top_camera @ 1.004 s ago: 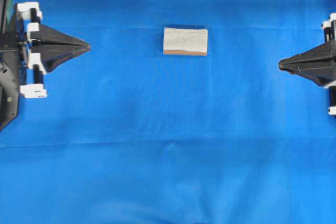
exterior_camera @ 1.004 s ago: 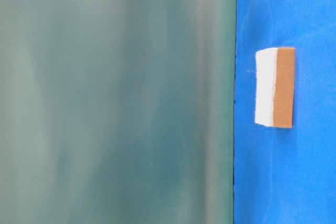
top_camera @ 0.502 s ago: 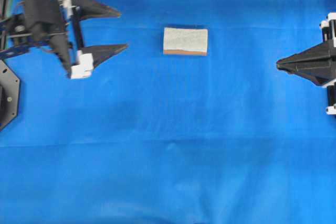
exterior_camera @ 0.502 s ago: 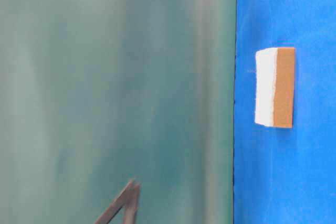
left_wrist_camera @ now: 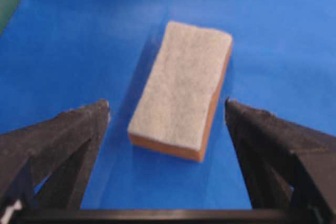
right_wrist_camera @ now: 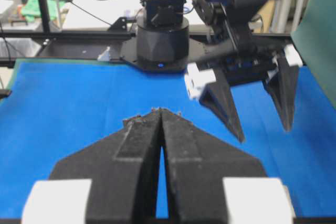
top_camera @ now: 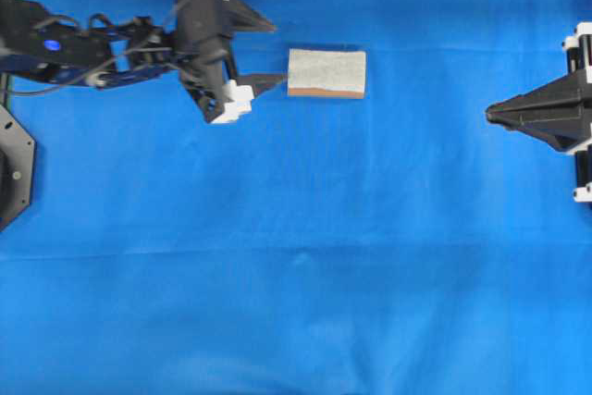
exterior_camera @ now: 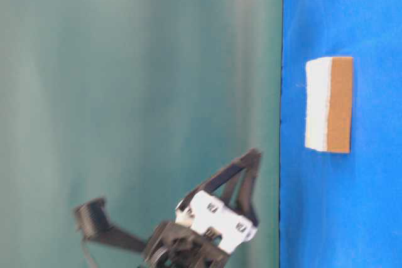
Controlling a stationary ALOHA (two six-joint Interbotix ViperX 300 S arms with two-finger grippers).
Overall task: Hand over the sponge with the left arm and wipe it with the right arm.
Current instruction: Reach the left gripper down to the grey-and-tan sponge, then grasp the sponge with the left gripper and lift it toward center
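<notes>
I should next grab the sponge by one short end (top_camera: 297, 71) with my left gripper, to hand it over for wiping.
The sponge (top_camera: 326, 72) lies flat on the blue cloth, pale speckled face up, tan layer underneath; it also shows in the table-level view (exterior_camera: 328, 105). My left gripper (top_camera: 279, 53) is open and empty, its tips just left of the sponge's near end. In the left wrist view the sponge (left_wrist_camera: 181, 90) lies ahead, between the spread jaws of the left gripper (left_wrist_camera: 167, 103), untouched. My right gripper (top_camera: 488, 115) is shut and empty at the right edge, far from the sponge. In the right wrist view the right gripper (right_wrist_camera: 161, 111) points at the left gripper (right_wrist_camera: 264, 134); the sponge is hidden there.
The blue cloth (top_camera: 296, 256) covers the table. A green backdrop (exterior_camera: 138, 92) fills the left of the table-level view. The left arm's black base (right_wrist_camera: 161, 40) stands at the far end, with a desk and cables behind it.
My left arm has swung out from the left edge toward the sponge and opened its jaws, which now stand at the sponge's end. The right gripper and the sponge have not moved.
</notes>
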